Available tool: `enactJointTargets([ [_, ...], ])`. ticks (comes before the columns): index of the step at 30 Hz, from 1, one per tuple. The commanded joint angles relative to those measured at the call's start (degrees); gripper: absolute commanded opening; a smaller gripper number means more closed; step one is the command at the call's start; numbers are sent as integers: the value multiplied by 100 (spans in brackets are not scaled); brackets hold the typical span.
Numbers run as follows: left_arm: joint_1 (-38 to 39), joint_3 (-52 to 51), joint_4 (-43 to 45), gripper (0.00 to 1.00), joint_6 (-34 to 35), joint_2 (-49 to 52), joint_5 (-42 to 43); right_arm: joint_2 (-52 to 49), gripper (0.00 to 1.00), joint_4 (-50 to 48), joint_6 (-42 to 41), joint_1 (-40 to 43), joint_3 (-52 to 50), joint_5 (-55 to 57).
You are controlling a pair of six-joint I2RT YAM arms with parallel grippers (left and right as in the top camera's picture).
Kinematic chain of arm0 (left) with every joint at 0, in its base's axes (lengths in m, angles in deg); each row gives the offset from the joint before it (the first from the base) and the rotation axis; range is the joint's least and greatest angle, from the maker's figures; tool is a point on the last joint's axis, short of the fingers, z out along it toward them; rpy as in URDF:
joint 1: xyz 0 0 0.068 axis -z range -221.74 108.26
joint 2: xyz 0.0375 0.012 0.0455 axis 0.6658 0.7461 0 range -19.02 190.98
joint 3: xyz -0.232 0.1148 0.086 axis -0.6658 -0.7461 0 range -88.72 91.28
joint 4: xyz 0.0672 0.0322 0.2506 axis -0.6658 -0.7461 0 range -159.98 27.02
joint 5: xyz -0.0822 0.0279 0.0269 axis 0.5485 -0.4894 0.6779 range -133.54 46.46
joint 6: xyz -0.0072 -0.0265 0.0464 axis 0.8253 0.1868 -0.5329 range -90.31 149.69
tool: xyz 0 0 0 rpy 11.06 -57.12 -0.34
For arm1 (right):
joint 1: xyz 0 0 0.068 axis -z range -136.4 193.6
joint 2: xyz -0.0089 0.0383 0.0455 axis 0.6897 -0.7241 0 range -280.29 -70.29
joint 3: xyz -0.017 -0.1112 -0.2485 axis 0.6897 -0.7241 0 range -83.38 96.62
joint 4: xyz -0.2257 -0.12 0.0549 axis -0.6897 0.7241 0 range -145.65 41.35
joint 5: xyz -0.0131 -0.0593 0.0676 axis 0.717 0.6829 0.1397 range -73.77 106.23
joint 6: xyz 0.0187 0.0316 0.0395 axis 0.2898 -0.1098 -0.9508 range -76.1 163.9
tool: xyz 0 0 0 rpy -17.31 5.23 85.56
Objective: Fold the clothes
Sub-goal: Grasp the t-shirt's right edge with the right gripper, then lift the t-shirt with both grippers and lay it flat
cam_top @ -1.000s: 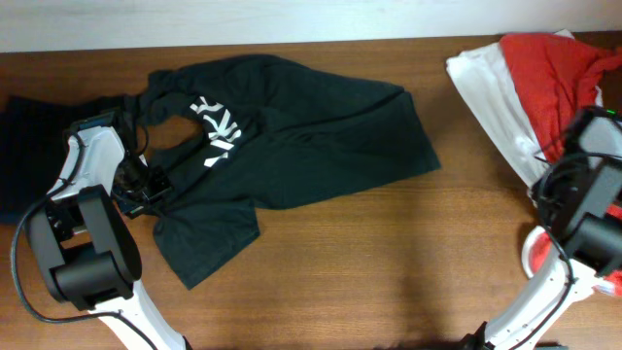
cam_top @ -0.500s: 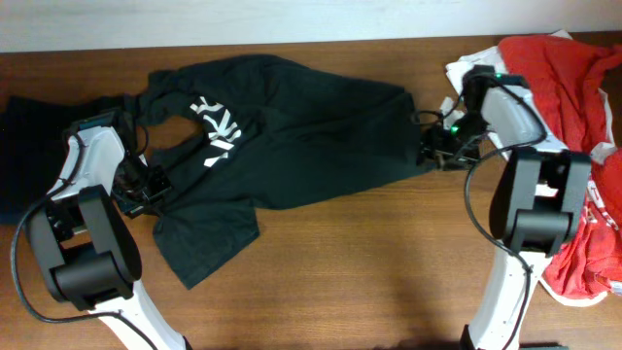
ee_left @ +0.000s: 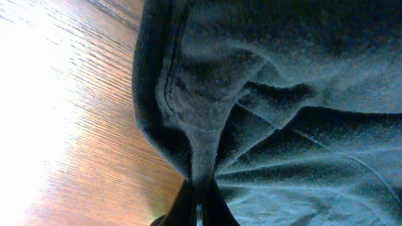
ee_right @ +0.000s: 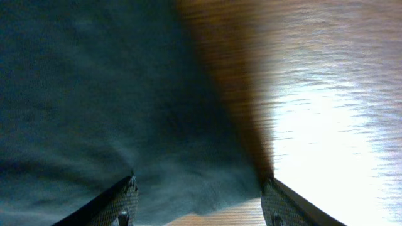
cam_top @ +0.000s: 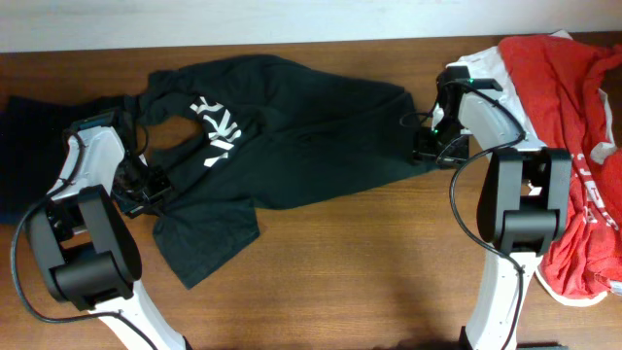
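Note:
I will next use my right gripper to grab the black T-shirt's corner (cam_top: 429, 165) (ee_right: 208, 193) opposite my left gripper. I will stretch the T-shirt out flat for folding.
The black T-shirt (cam_top: 311, 146) lies spread and rumpled on the wooden table (cam_top: 389, 262), its white lettering (cam_top: 216, 124) facing up near the left. My left gripper (cam_top: 146, 190) is at the shirt's left sleeve. In the left wrist view it (ee_left: 200, 204) is shut on a pinched ridge of the dark cloth (ee_left: 282, 75). My right gripper (cam_top: 425, 148) is at the shirt's right corner. In the right wrist view it (ee_right: 201, 202) stands open, its two fingers (ee_right: 125, 201) either side of the cloth's corner (ee_right: 94, 94), low over the wood.
A red shirt (cam_top: 573, 87) with white lettering lies piled at the right edge, over a white garment (cam_top: 481, 73) just behind my right arm. Another dark cloth (cam_top: 29, 136) lies at the far left edge. The table's back edge meets a pale wall.
My right arm swung in from the far right over the red pile to the shirt's right corner, and its jaws opened. The left arm and the shirt stayed put.

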Motion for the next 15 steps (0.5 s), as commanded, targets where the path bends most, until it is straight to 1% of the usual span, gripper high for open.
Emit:
enactJointTargets([
  [1, -24, 48, 9, 0, -68, -157, 20, 74, 64, -199, -94, -136, -315, -76],
  [2, -24, 48, 11, 0, -66, -157, 22, 74, 57, -234, -96, -131, -319, -74],
  [3, -24, 48, 9, 0, -68, -157, 22, 76, 37, -284, -142, -129, -317, -68],
  [4, -24, 48, 13, 0, -68, -157, 22, 76, 10, -299, -238, -122, -317, -52],
  [5, -24, 48, 20, 0, -68, -157, 20, 79, 4, -293, -238, -120, -304, -52],
  [6, -24, 57, 22, 0, -74, -157, 46, 116, 4, -170, -232, -118, -192, 4],
  [8, -24, 256, 4, 0, -507, -175, 675, 208, 4, 138, -177, -118, 153, 118],
  [9, -24, 498, -4, 0, -599, -197, 931, 297, 4, 470, -83, -118, 608, 142],
  [10, -24, 863, -7, 0, -634, -260, 1014, 382, 4, 765, -81, -118, 1032, 140],
  [13, -26, 2059, -17, 0, -973, -573, 1014, 562, 4, 1849, -17, -118, 2575, 142],
  [14, -26, 2704, -17, 0, -973, -730, 1012, 573, 4, 2334, -17, -118, 3300, 140],
  [15, -26, 3062, -20, 0, -973, -822, 1014, 573, 4, 2649, -15, -118, 3799, 142],
])
